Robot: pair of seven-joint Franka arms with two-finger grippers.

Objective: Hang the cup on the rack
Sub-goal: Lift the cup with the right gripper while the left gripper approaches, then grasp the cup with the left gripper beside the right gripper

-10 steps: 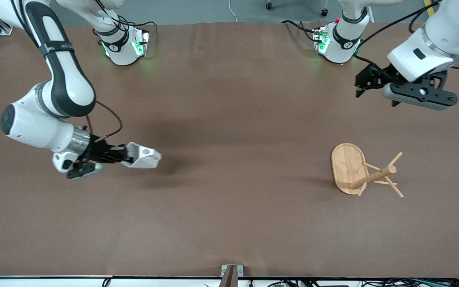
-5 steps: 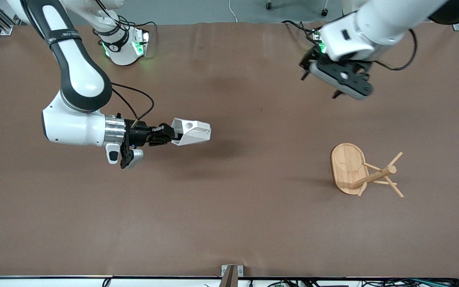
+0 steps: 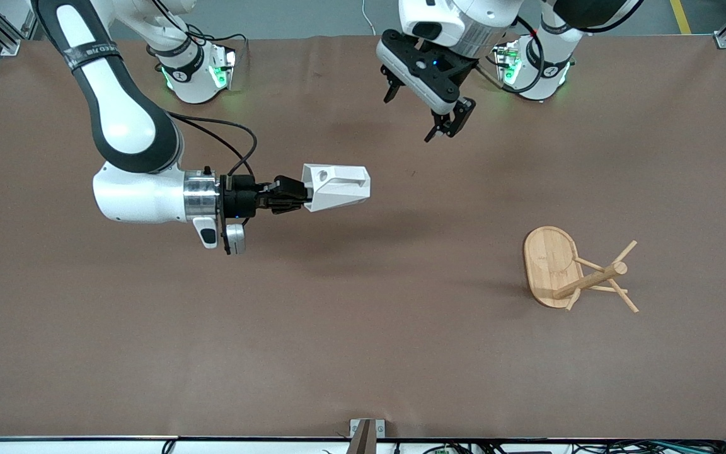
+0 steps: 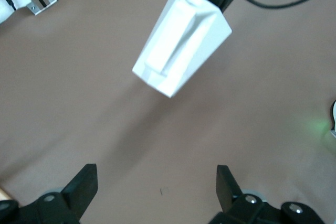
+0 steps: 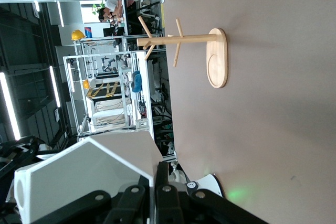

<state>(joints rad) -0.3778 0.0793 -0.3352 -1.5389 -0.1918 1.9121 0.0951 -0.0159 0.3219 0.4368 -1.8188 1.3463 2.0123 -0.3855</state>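
Observation:
My right gripper's fingers already fill the cup's rim side, so my left gripper needs to grab the cup next by its narrow base end [image 3: 356, 186] [image 4: 158, 76], which sticks out free.
The white faceted cup [image 3: 336, 186] lies sideways in the air over the middle of the table. My right gripper [image 3: 295, 193] is shut on its rim wall. The cup also shows in the right wrist view [image 5: 84, 177], pinched in my right gripper [image 5: 155, 184], and in the left wrist view [image 4: 181, 40]. My left gripper [image 3: 408, 120] is open and empty above the table, close to the cup; its fingers spread wide in the left wrist view [image 4: 156, 184]. The bamboo rack [image 3: 590, 277] stands upright toward the left arm's end of the table and shows in the right wrist view [image 5: 184, 40].
The brown table [image 3: 363, 328] spreads bare around the rack's oval base [image 3: 549, 265]. The two arm bases with green lights stand along the table's edge farthest from the front camera. A small metal bracket [image 3: 366, 429] sits at the edge nearest it.
My right arm has carried the cup from its own end of the table toward the middle. My left arm has swung from over its own end toward the middle, close to the cup.

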